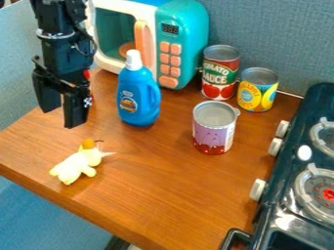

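Note:
My gripper should next grab the pale yellow plush toy by the middle of its body, then move the toy across the wooden counter.
My black gripper (62, 113) hangs at the upper left, above the wooden counter, its two fingers apart with nothing between them. Below it and a little to the right, a small pale yellow plush toy (77, 164) with an orange tip lies on the counter near the front left edge. To the right of the gripper stands a blue bottle (137, 97) with a white cap. Behind the gripper, a small red and yellow object (88, 75) is partly hidden.
A teal and white toy microwave (182, 29) stands at the back. Right of the bottle are a purple-labelled can (214, 133), a tomato sauce can (219, 73) and a yellow can (257, 92). A dark toy stove (284, 205) runs along the right side.

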Available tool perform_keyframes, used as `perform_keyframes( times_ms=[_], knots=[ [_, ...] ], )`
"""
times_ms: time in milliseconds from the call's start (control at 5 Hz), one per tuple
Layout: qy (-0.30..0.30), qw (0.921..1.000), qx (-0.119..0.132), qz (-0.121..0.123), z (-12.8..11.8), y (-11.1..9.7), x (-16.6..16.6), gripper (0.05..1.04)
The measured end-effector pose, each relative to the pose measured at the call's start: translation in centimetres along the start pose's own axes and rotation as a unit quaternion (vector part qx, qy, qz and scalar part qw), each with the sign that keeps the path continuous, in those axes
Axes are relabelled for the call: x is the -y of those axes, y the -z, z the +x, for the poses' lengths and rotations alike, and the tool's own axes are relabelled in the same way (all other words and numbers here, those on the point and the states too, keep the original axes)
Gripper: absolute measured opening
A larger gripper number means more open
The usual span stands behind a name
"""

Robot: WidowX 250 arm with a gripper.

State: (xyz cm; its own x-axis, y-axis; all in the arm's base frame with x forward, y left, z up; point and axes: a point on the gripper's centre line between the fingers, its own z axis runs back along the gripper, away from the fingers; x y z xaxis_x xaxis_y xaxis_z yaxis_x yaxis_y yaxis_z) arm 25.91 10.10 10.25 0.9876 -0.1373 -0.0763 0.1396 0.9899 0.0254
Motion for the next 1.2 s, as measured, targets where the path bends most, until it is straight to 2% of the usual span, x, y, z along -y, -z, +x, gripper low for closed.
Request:
perform_keyframes(
  times_ms=[200,600,800,1000,1200],
  knots=[
    [0.001,0.9999,-0.012,-0.006,-0.2,0.7,0.2,1.001],
    [0.019,0.9998,0.005,0.003,-0.4,2.8,0.4,1.001],
    [-0.006,0.9994,-0.008,0.034,-0.7,3.5,-0.3,1.001],
    [0.016,0.9991,-0.027,0.027,-0.2,5.2,0.3,1.001],
    [0.035,0.9984,-0.043,0.009,-0.3,6.4,0.8,1.001]
  ],
)
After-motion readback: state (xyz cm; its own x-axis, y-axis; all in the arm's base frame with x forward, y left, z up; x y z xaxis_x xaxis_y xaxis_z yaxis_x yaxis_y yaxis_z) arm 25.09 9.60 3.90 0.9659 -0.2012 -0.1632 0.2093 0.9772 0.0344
